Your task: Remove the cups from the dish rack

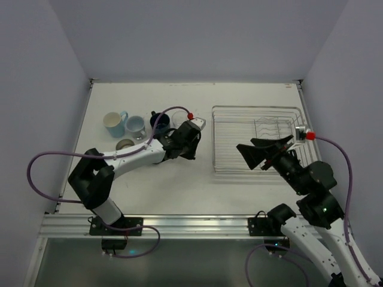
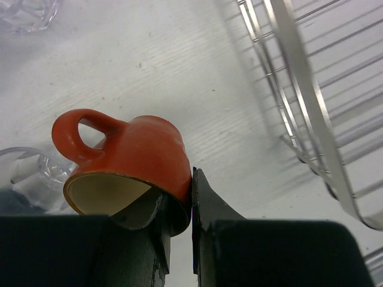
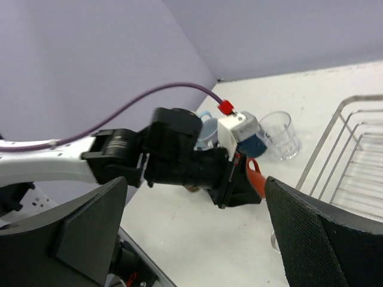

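Note:
The orange mug (image 2: 137, 158) hangs tilted above the table close beside a glass tumbler and would drop and tip, so it is too early to open my left gripper now. I should lower the mug about 6 cm and move it about 2 cm outward first.
My left gripper (image 2: 177, 190) is shut on the rim of an orange mug (image 2: 137, 158), one finger inside and one outside, low over the table just left of the dish rack (image 2: 299, 89). In the top view the left gripper (image 1: 191, 142) hides the mug. The right wrist view shows the orange mug (image 3: 256, 176) at that gripper's tip. My right gripper (image 1: 261, 149) is open and empty above the silver wire rack (image 1: 257, 113); no cup shows in it. A light blue mug (image 1: 112, 124), light blue cup (image 1: 135, 125), navy cup (image 1: 159, 122) and glass tumbler (image 1: 179, 119) stand at the back left.
A small tan cup (image 1: 125, 144) stands in front of the cup row. A glass tumbler (image 2: 36, 170) is close beside the orange mug, another glass (image 2: 27, 12) farther off. The plate-divider prongs (image 1: 272, 128) stand at the rack's right side. A purple cable (image 1: 54, 156) loops left.

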Motion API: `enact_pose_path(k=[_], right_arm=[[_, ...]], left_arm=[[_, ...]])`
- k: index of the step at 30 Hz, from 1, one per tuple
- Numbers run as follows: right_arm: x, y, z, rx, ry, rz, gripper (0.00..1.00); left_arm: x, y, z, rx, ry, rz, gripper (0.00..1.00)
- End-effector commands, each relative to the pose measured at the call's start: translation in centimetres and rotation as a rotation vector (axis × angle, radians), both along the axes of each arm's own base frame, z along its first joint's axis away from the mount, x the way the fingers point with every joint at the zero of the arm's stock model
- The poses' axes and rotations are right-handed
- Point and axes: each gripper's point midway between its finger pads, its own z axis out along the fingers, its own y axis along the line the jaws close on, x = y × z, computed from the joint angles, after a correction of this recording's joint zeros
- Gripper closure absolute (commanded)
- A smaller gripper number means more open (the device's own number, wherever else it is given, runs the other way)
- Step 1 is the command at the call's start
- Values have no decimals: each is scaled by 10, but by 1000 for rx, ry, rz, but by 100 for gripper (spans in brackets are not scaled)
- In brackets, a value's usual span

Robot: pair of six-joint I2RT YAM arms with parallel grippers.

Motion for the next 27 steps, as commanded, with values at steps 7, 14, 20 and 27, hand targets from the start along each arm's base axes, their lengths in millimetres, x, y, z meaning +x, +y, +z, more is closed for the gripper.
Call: enact_pose_path(k=[7,14,20,27], right_arm=[[-3,-24,-34,-121,16,-98,1],[5,-31,-34,-154,7,-146,1],[4,-27,-38,-143,17,-128,1],[4,-23,-37,-127,20,-108,1]], left_arm=[[24,6,-24,175,65,-28,100],[27,8,-52,266,120,-39,94],[31,12,-57,321,126,-41,76],[37,8,-42,302,94,-39,45]])
